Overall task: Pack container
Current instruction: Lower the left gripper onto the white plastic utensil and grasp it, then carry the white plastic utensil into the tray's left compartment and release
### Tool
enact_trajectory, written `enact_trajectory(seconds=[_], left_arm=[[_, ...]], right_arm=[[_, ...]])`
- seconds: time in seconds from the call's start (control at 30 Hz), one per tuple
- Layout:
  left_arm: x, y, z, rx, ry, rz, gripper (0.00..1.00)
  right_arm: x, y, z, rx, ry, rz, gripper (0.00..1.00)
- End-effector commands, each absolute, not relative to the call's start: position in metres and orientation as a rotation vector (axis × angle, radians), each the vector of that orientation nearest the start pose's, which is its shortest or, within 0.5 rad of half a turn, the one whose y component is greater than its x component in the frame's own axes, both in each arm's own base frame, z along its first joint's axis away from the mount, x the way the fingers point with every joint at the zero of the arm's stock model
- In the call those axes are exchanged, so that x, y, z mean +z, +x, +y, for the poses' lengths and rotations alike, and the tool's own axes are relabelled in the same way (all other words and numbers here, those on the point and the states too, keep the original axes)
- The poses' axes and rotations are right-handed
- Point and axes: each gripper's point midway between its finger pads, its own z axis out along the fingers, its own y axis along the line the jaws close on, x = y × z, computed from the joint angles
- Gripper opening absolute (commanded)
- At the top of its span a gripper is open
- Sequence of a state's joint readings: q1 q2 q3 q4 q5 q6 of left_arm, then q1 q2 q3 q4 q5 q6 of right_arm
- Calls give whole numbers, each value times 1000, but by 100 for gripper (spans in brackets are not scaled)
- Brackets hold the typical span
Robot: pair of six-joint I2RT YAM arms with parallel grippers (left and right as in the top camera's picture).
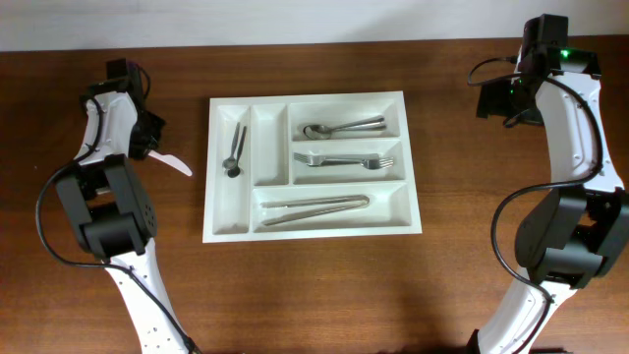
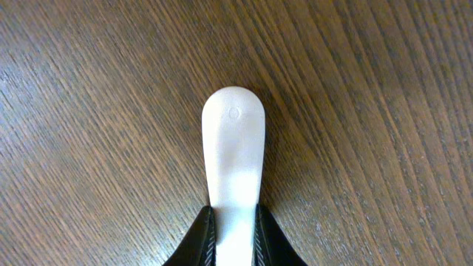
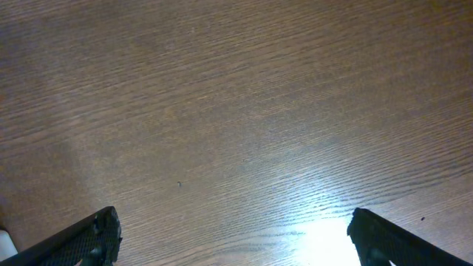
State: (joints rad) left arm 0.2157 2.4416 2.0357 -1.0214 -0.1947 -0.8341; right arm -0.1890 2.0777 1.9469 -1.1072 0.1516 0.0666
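Both fingertips are holding the narrow body of the white plastic utensil (image 1: 175,163) (image 2: 234,155). The utensil would come up off the wood if I lifted my left gripper now.
The container, a white five-compartment cutlery tray (image 1: 411,167), lies in the middle of the table. It holds two small dark spoons (image 1: 235,149) in the left upright slot, metal spoons, forks (image 1: 339,159) and tongs (image 1: 314,208) in the long slots. My left gripper (image 1: 149,147) is left of the tray, shut on a white plastic utensil (image 1: 175,163). In the left wrist view its rounded end (image 2: 233,155) sticks out from between the fingers (image 2: 235,240) above the wood. My right gripper (image 3: 233,233) is open and empty over bare wood at the far right (image 1: 501,98).
The second upright slot (image 1: 267,143) of the tray holds nothing. The wooden table's far edge (image 1: 314,44) runs along the top of the overhead view. Both arm bases stand at the near left and near right corners.
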Motion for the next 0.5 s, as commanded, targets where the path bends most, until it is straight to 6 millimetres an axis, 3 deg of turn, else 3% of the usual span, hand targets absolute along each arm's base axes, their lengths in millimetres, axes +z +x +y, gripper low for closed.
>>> enact_trajectory(seconds=[0.0,0.47], left_arm=[[-12,490,148,209,-1438,2596,2],[54,532,159,176,-1156,2565,2]], right_arm=[[153,467,-113,-240,375,2755,99],[153,467,-113,-240,375,2755,99]])
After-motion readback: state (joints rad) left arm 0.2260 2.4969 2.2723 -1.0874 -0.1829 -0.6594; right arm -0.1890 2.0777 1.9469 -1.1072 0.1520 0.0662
